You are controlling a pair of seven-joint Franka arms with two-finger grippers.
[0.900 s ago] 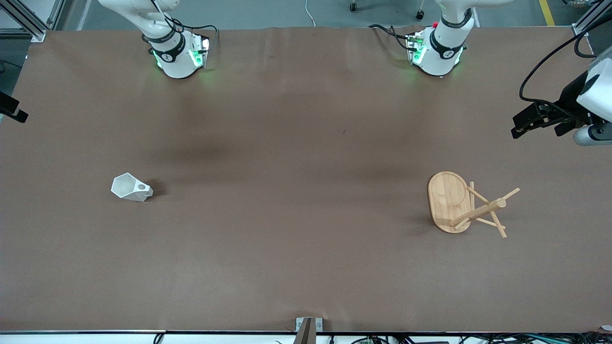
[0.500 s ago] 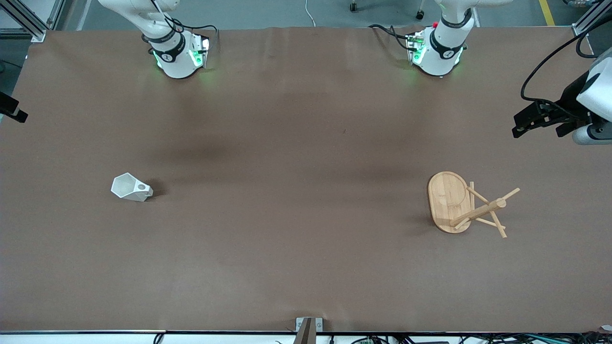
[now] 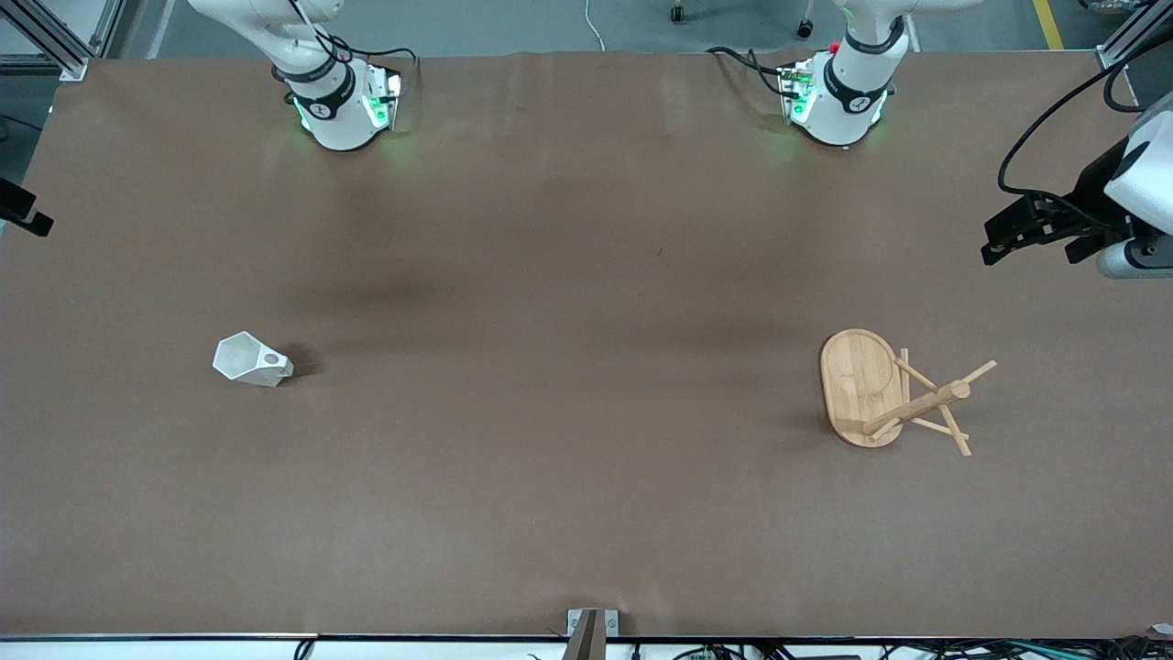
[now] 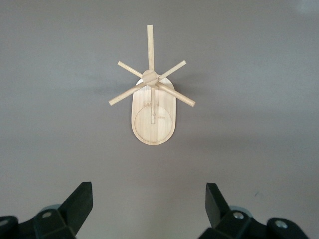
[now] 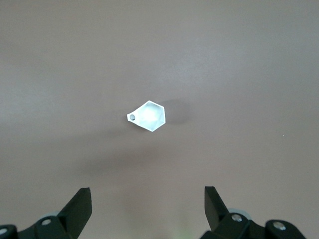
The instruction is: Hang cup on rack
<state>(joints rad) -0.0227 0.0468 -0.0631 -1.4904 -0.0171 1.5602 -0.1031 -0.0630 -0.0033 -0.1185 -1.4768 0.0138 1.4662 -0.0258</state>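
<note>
The cup will be grabbed next by its faceted body with my right gripper. That leaves the white cup's pierced handle free for hanging on the rack.
The white faceted cup sits on the brown table toward the right arm's end, its pierced handle pointing toward the table's middle. It also shows in the right wrist view, rim up. The bamboo rack stands toward the left arm's end and shows from above in the left wrist view. My left gripper is open and empty, high over the table's end near the rack. My right gripper is open and empty, high above the cup; only a black tip shows at the front view's edge.
The brown table cover is bare between cup and rack. Both arm bases stand at the robots' edge. A metal bracket sits at the table edge nearest the camera.
My left gripper has not moved. The cup, the rack and the right gripper have not moved.
</note>
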